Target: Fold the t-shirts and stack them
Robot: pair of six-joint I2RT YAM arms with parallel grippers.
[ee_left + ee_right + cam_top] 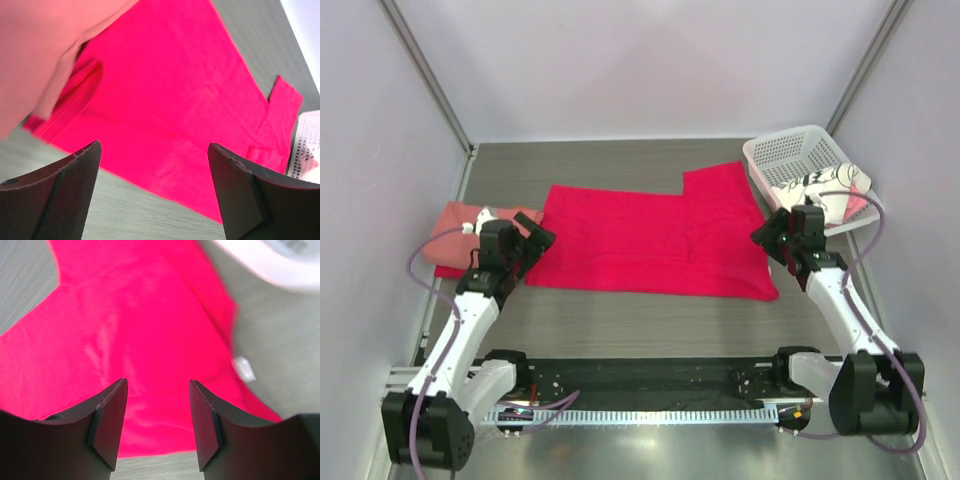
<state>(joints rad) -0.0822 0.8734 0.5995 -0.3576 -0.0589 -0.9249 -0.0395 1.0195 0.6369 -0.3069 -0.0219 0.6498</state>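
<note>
I should fold the crimson t-shirt toward me, so my right gripper should grab it next by the sleeve's far corner (738,167) beside the basket (798,155).
A bright crimson t-shirt (655,238) lies spread flat across the middle of the table, one sleeve up at the far right. It fills the left wrist view (170,95) and the right wrist view (125,335), where a small white label (244,368) shows at its edge. A folded salmon-pink t-shirt (455,222) lies at the left, also in the left wrist view (45,45). A white dark-printed t-shirt (815,186) lies in the basket. My left gripper (535,240) is open and empty over the crimson shirt's left edge. My right gripper (767,238) is open and empty over its right edge.
A white plastic lattice basket (782,150) stands at the far right corner, and its edge shows in the left wrist view (307,145). Grey walls enclose the table on three sides. A black rail with the arm bases runs along the near edge.
</note>
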